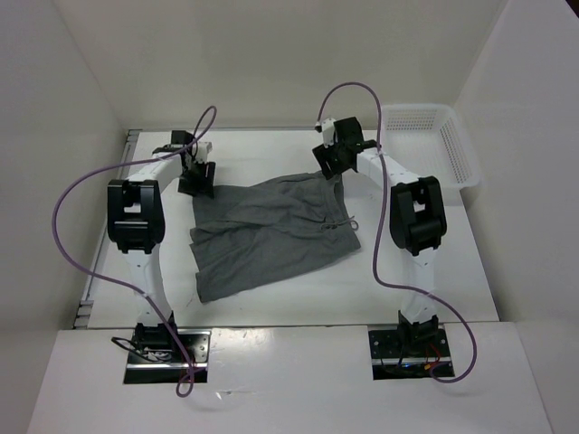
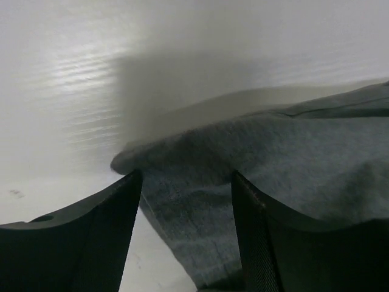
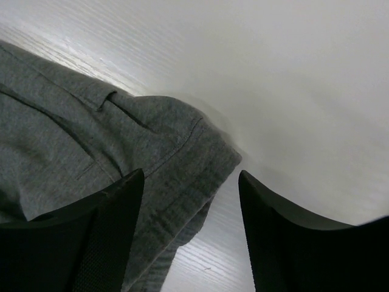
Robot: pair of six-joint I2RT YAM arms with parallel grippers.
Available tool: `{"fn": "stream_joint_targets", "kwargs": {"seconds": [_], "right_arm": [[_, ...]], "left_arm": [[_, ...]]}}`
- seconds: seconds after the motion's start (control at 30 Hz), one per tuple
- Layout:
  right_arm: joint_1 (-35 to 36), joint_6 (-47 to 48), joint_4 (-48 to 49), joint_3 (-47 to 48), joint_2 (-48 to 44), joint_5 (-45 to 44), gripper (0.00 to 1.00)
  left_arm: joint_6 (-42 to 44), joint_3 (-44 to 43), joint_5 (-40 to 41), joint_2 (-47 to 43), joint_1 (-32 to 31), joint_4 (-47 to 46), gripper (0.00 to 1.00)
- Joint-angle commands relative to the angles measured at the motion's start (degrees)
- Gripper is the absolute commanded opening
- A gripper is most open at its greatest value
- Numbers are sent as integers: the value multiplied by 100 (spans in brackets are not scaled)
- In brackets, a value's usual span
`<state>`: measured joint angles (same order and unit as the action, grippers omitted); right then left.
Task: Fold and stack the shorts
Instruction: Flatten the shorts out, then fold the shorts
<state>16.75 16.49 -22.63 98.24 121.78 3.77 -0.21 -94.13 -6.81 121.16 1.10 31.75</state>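
Observation:
My right gripper lowers, since the fingers are still above the cloth, and only then closes on the waistband corner (image 1: 333, 177) (image 3: 199, 163).
The grey shorts (image 1: 271, 231) lie spread flat in the middle of the white table, drawstring toward the right. My left gripper (image 1: 197, 183) is open at the shorts' far left corner; in the left wrist view that corner (image 2: 200, 201) lies between my spread fingers (image 2: 106, 231). My right gripper (image 1: 330, 172) is open at the far right corner; in the right wrist view the waistband corner (image 3: 188, 152) lies between my fingers (image 3: 103, 231), which stand apart around it without closing on it.
A white mesh basket (image 1: 430, 145) stands at the far right of the table. Purple cables loop from both arms. The table's back edge meets the wall just behind the grippers.

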Motion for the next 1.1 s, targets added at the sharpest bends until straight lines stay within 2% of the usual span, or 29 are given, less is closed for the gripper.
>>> {"fn": "stream_joint_targets", "kwargs": {"seconds": [0.0,0.07,0.33,0.37,0.4,0.47,0.5,0.53,0.6,0.63,0.67,0.7,0.73,0.87,1.0,1.07], "right_arm": [[39,143,110,134,232,-61,70],[39,275,110,134,293,-113,77],[39,390,110,442,900,-307,80],[39,390,110,512,1040,-411,80],[39,390,110,591,1111,-490,81],[39,451,32,678,1304,-491,79],[39,451,-21,749,1374,-491,66],[39,399,-22,750,1427,-491,59],[39,328,-83,802,1481,-491,43],[39,259,-22,802,1481,-561,27],[39,197,56,881,1481,-631,19],[39,197,57,942,1481,-719,13],[39,118,144,1013,1481,-946,2],[39,-14,391,1451,1200,-1553,0],[39,-67,313,1593,455,-1327,0],[39,-67,243,1541,146,-1231,0]], "left_arm": [[21,-273,-32,179,39,68,68],[21,-160,30,232,39,68,70],[21,254,250,355,39,-37,69],[21,324,250,355,39,-37,67],[21,325,250,355,39,-37,59],[21,473,250,303,39,15,49],[21,474,250,303,-13,16,44],[21,474,250,303,-14,77,30],[21,474,197,303,-14,77,12],[21,474,197,233,-14,77,6],[21,474,197,154,-14,77,0],[21,361,197,101,-14,16,0],[21,247,293,22,-14,-54,0],[21,-664,767,-119,-14,-125,0],[21,-1343,1163,-636,-14,-178,0],[21,-1345,1304,-900,-188,-230,0]]}}
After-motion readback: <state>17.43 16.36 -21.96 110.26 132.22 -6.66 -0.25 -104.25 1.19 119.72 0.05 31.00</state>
